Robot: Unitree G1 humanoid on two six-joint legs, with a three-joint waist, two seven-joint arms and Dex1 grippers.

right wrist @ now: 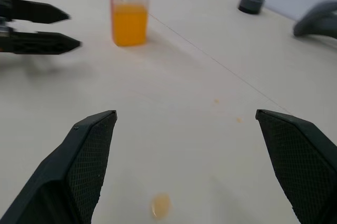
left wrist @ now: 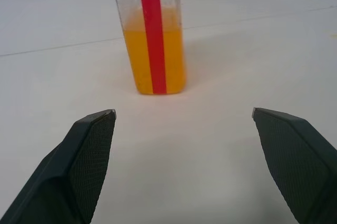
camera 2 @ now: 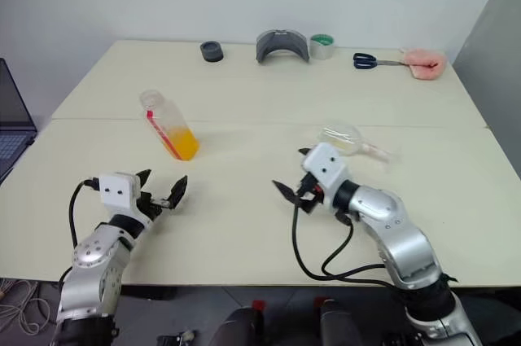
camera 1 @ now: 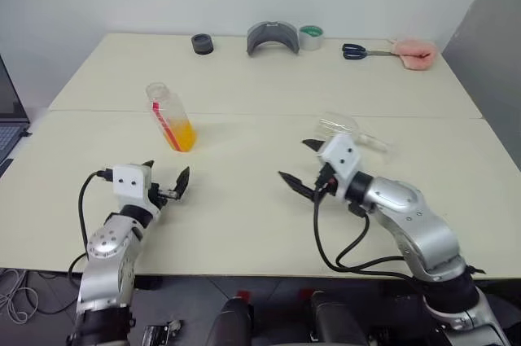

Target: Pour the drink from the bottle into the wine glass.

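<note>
My right gripper grabs the glass by the stem just below the bowl point(camera 1: 363, 138) next, since the wine glass has a wide round bowl point(camera 1: 335, 124) and a narrow stem.
The bottle point(camera 1: 169, 115) stands upright on the left half of the table, with a red strip down its side and the orange drink point(left wrist: 141, 60) filling its lower part. My left gripper point(camera 1: 167, 172) is open, level with the table and just short of the bottle, which sits ahead between the two fingers point(left wrist: 90, 145). The wine glass point(camera 1: 348, 130) looks to be lying on its side right of centre. My right gripper point(camera 1: 297, 161) is open just in front of the glass, pointing left toward the bottle point(right wrist: 129, 8), with nothing between its jaws.
Along the far edge lie a black round cap point(camera 1: 202, 43), a grey curved piece point(camera 1: 273, 37), a green tape roll point(camera 1: 311, 37), scissors point(camera 1: 362, 51) and a pink cloth point(camera 1: 415, 53). A laptop point(camera 1: 8, 118) sits off the left side. A small orange drop point(right wrist: 160, 204) marks the table.
</note>
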